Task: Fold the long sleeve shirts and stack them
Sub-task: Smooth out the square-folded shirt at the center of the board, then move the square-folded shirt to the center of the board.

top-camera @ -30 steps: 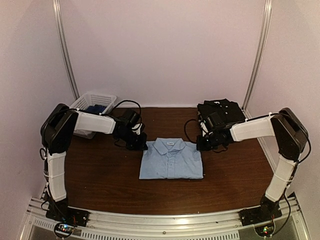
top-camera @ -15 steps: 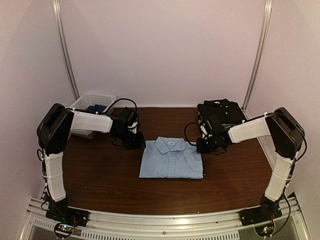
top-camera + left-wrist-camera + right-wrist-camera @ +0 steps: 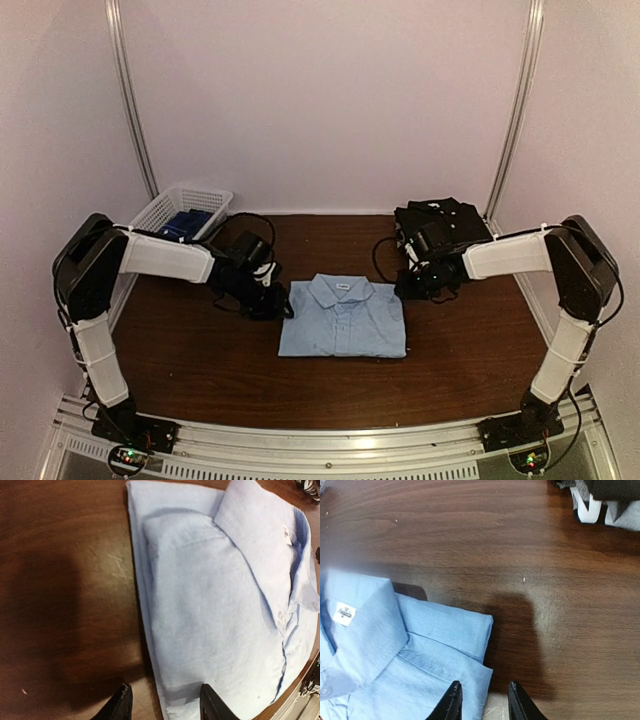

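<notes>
The left gripper should slide the folded light blue shirt aside still folded, so next it should grab the shirt by its side edge nearest the basket.
A light blue long sleeve shirt lies folded flat, collar up, in the middle of the brown table. My left gripper hangs partway along its left edge. In the left wrist view the left gripper stands open, with the shirt's left edge beneath the gap. My right gripper is at the far right corner. The right wrist view shows that gripper open over the shirt's folded right edge. Neither holds the cloth. A folded black shirt tops a pile at the back right.
A white mesh basket with something blue inside stands at the back left. The pile's patterned edge shows at the top right of the right wrist view. Cables trail behind both wrists. Pale walls close in the table.
Both grippers have gone from shut to open at the blue shirt's far corners. The left arm stretched lower along the shirt's left side; the right wrist backed slightly toward the pile.
</notes>
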